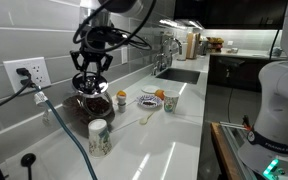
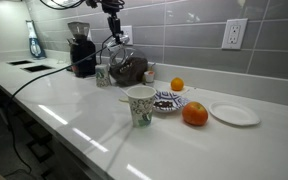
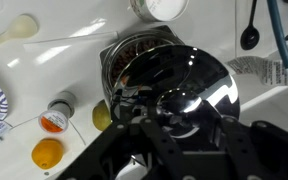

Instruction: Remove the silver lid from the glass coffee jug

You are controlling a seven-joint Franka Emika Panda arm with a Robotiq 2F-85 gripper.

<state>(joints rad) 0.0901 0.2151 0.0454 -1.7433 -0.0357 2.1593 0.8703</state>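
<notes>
My gripper shifts the silver lid (image 3: 176,100) toward the tiled wall before releasing it, since the lid overhangs most of the jug's opening (image 3: 136,47).
The glass coffee jug (image 1: 88,106) stands on the white counter by the tiled wall, and also shows in an exterior view (image 2: 130,69) and in the wrist view (image 3: 149,60). It is dark, with a metal-ringed mouth. The wide shiny silver lid (image 3: 176,100) is held up above its mouth. My gripper (image 3: 180,114) comes straight down on the jug's top in both exterior views (image 1: 90,88) (image 2: 115,42). Its two black fingers grip the small knob at the centre of the lid. The lid is plain to see in the exterior views.
A white patterned cup (image 1: 99,137) (image 2: 139,105) stands in front of the jug. A small cup with orange contents (image 1: 121,99) (image 3: 55,118), a bowl (image 2: 167,101), an orange, a reddish round fruit (image 2: 194,114), a white plate (image 2: 234,113) and a coffee grinder (image 2: 81,50) stand nearby. A cable (image 1: 54,110) trails across the counter.
</notes>
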